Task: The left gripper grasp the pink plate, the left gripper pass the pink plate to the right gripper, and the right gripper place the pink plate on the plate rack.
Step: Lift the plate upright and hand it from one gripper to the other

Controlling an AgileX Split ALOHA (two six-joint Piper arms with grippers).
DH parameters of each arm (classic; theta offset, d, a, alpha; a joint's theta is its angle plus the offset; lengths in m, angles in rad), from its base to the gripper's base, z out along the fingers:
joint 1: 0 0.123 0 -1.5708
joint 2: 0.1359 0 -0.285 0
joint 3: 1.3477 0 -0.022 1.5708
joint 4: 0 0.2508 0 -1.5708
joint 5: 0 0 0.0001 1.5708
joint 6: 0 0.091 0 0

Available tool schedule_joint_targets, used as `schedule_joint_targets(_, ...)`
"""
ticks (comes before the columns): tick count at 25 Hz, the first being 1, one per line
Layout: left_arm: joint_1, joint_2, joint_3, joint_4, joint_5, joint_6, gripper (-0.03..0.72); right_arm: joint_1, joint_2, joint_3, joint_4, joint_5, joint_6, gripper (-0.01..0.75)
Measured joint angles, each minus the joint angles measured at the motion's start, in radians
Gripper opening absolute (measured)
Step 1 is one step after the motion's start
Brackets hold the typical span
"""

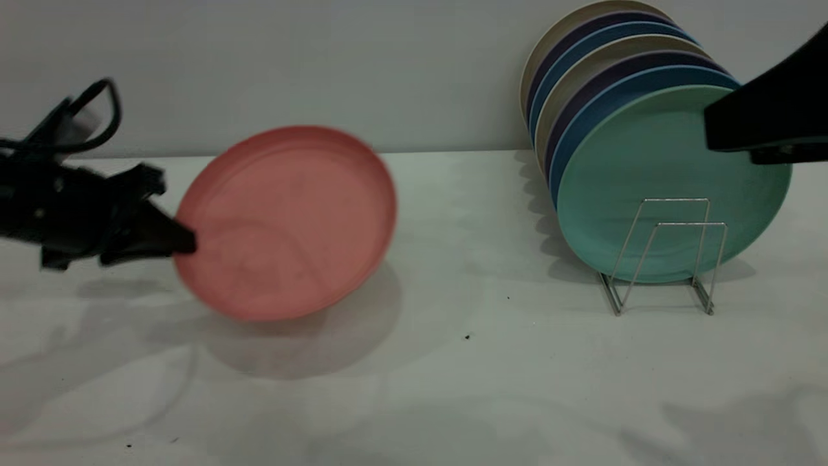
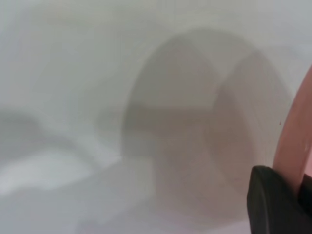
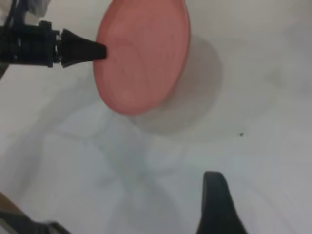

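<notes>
My right gripper is to grab the thin rim of the pink plate next, across from my left gripper, because the pink plate's broad side (image 1: 287, 221) is much wider than the fingers.
The pink plate (image 1: 288, 223) hangs tilted above the white table, its face toward the exterior camera. My left gripper (image 1: 186, 243) is shut on the plate's left rim, coming in from the left. In the left wrist view a black finger (image 2: 274, 201) presses on the pink plate's edge (image 2: 292, 141). My right gripper (image 1: 763, 123) hovers at the upper right, in front of the plates standing in the plate rack (image 1: 666, 259). The right wrist view looks down on the pink plate (image 3: 144, 53) and the left gripper (image 3: 100, 50) far off. One right finger (image 3: 217, 197) shows alone there, holding nothing.
A mint-green plate (image 1: 666, 175) stands at the front of the wire rack, with several blue, purple and beige plates (image 1: 582, 77) behind it. Two front loops of the rack hold nothing. The plate's shadow (image 1: 310, 343) lies on the table (image 1: 491, 375) between the two arms.
</notes>
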Motion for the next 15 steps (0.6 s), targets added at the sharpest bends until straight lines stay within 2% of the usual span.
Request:
schedule_joint_targets(6, -0.092, -0.031, -0.024, 0.001, 0.018, -0.012, 0.012, 0.000, 0.175, -0.024, 0.223, 0.060, -0.255, 0.496)
schedule_joint_targets(9, -0.136, -0.031, -0.026, 0.002, 0.018, -0.017, 0.012, 0.000, 0.277, -0.082, 0.251, 0.118, -0.303, 0.496)
schedule_joint_targets(15, -0.213, -0.031, -0.047, 0.004, 0.027, -0.035, 0.012, 0.000, 0.460, -0.198, 0.264, 0.128, -0.323, 0.496)
